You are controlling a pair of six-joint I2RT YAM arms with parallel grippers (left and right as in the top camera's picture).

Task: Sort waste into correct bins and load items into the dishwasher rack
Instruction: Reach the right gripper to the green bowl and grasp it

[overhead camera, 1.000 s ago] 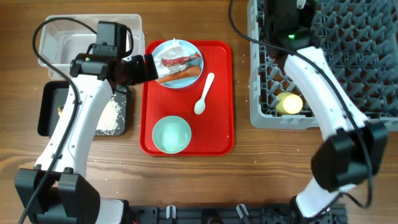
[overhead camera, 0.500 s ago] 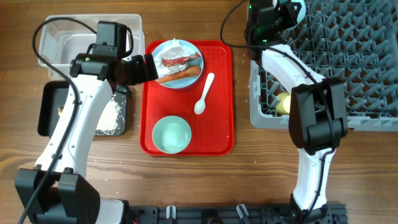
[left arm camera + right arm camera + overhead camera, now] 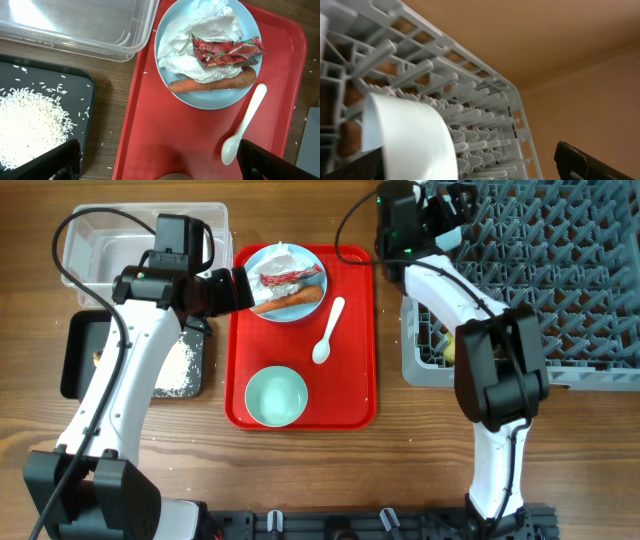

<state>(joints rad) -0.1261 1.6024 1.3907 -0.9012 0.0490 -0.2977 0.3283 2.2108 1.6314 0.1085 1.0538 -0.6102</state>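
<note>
My right gripper is to take hold of the tray's pale bowl by its rim [image 3: 302, 401] next, so the opposite edge stays free and the bowl can be loaded among the rack wires.
A light-blue plate [image 3: 300, 308] [image 3: 205, 97] on the red tray holds crumpled tissue [image 3: 195, 35], a red-and-white wrapper [image 3: 225, 50] and a carrot piece [image 3: 212, 83]. A white spoon [image 3: 328, 330] [image 3: 243, 125] and a pale bowl [image 3: 276, 396] lie nearer on the tray. My left gripper [image 3: 240, 288] [image 3: 162, 165] hovers open over the tray's left side. My right gripper [image 3: 452, 208] [image 3: 470, 165] is open at the dishwasher rack's [image 3: 580, 280] far-left corner. A second pale bowl [image 3: 410, 135] stands on edge among the pegs by its left finger. A yellow cup [image 3: 452, 345] lies in the rack, partly hidden by the arm.
The clear tub [image 3: 100, 245] [image 3: 75, 20] sits at the far left. The black tray [image 3: 85, 355] [image 3: 75, 85] in front of it holds rice [image 3: 180, 365] [image 3: 30, 125] and a small brown lump [image 3: 97, 357]. Stray grains lie on the wood beside the red tray [image 3: 350, 380].
The right arm has swung left, and its gripper has shifted toward the rack's far-left corner and opened. The left arm and everything on the red tray have stayed put.
</note>
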